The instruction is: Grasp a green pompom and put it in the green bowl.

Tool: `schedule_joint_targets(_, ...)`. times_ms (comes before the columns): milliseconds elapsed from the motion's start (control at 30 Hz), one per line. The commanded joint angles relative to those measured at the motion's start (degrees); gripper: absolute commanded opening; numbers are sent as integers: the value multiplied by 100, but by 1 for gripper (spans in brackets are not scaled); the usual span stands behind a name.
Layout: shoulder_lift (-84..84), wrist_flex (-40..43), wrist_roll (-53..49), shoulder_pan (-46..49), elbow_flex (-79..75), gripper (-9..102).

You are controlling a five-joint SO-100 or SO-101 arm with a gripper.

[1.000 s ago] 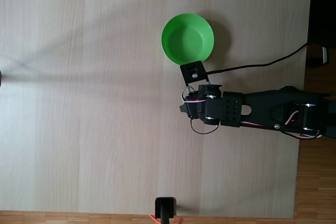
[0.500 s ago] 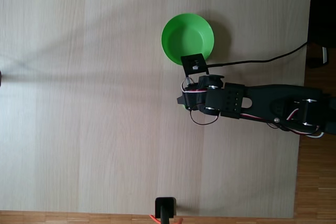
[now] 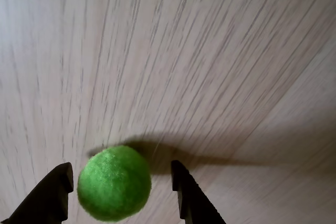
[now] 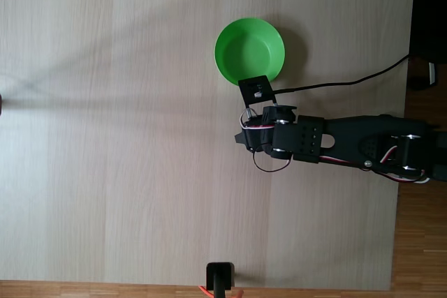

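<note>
The green pompom (image 3: 114,183) needs to go in the green bowl, so my gripper will grab it by its round sides next.
In the wrist view the green pompom (image 3: 114,183), a fuzzy bright-green ball, lies on the pale wooden table and casts a shadow to the right. My gripper (image 3: 121,167) is open around it. The left black fingertip (image 3: 55,190) is very close to the ball, and the right one (image 3: 184,192) stands a small gap away. In the fixed view the green bowl (image 4: 249,50) sits empty on the table, just above my black arm (image 4: 335,146). The wrist hides the fingers and the pompom in that view.
A black camera plate (image 4: 255,90) on the wrist overlaps the bowl's lower rim. A black cable (image 4: 349,83) runs off to the right. A small black stand (image 4: 220,277) sits at the bottom edge. The table (image 4: 105,137) stretches wide to the left.
The wrist moved a little up toward the bowl, then settled slightly back down. The bowl has not moved.
</note>
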Motion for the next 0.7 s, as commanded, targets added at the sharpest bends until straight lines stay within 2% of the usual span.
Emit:
schedule_joint_targets(0, 44, -26, 26, 26, -105, 22)
schedule_joint_targets(300, 62, -53, 44, 26, -105, 13)
schedule_joint_targets(667, 105, -26, 53, 26, -114, 12)
